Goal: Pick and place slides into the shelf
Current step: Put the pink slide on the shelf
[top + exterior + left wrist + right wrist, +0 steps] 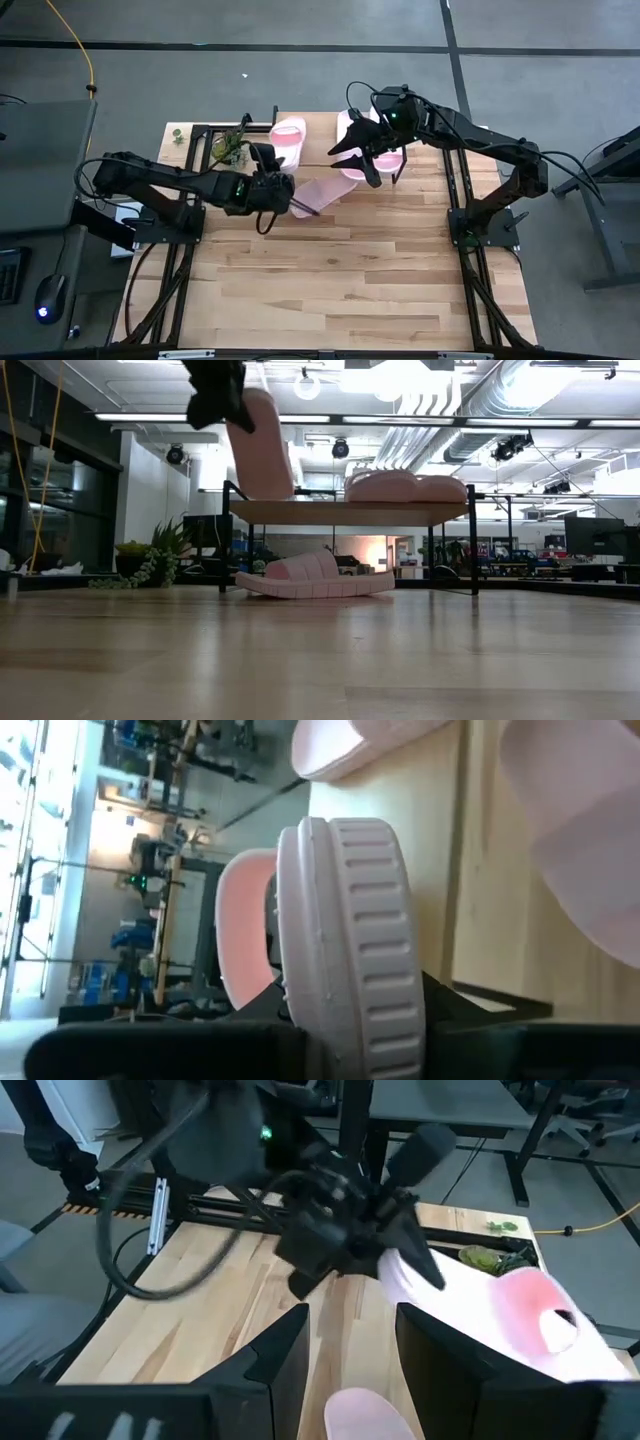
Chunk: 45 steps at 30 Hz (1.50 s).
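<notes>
My left gripper holds the slide too high to release it yet, as the tilted slide's lower end hangs above the shelf's top board, so it should first lower the slide about 3 cm.
The shelf point(350, 512) stands at the table's far side. Two pale pink slides point(405, 487) lie on its top board, and one slide point(315, 578) rests sole-down on the table under it. My left gripper point(285, 198) is shut on another slide point(322, 191), held in the air by the shelf's left end point(262, 445). My right gripper point(358, 165) hovers open above a slide on the shelf point(352, 140). That slide's tip point(365, 1415) shows below and between its fingers, untouched. My left gripper holds the slide at the end nearest the wrist, at the heel, away from the strap point(345, 1000); the slide itself hides the fingertips. The slide is lifted clear and hangs steeply tilted below the gripper, its lower end point(278, 488) near the shelf's top board.
A green plant point(230, 148) sits at the far left beside the shelf. Black frame rails point(190, 160) run along both table sides. The wide near half of the wooden table point(330, 290) lies in front of the shelf.
</notes>
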### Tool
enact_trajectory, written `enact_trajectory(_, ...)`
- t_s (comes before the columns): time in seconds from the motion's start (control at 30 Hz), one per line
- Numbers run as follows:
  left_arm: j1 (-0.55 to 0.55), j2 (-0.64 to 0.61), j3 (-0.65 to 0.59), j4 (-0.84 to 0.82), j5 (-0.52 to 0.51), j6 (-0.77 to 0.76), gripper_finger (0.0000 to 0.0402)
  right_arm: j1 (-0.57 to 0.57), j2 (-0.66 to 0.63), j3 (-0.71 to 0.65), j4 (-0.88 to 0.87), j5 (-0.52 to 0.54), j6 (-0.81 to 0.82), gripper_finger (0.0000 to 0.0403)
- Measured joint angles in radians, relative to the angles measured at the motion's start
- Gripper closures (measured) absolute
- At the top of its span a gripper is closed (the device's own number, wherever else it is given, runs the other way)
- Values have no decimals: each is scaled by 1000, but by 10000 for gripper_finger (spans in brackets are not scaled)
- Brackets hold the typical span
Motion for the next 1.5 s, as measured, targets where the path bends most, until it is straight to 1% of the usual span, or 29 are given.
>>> enact_trajectory(0.1, 42, 7, -2, -1, 25, 22, 345, 0, 0, 0, 0, 0, 0, 261)
enact_trajectory(0.3, 94, 13, -3, 48, 75, 84, 345, 0, 0, 0, 1, 0, -12, 261)
enact_trajectory(0.67, 118, 13, -3, 149, 105, 176, 345, 0, 0, 0, 0, -7, -20, 261)
enact_trajectory(0.77, 120, 13, -3, 158, 107, 185, 345, 0, 0, 0, 0, -10, -19, 261)
enact_trajectory(0.93, 157, 13, -3, 158, 108, 189, 345, 0, 0, 0, -4, -11, -20, 261)
enact_trajectory(1.03, 189, 13, -3, 160, 111, 201, 345, 0, 0, 0, -4, -29, -20, 261)
enact_trajectory(1.2, 232, 13, -3, 161, 166, 205, 345, 0, 0, 0, -4, -38, -20, 261)
enact_trajectory(1.3, 250, 15, -3, 167, 178, 209, 345, 0, 0, 0, -4, -39, -20, 261)
enact_trajectory(1.5, 254, 34, -2, 208, 175, 256, 346, 0, 0, 0, -4, -39, -28, 261)
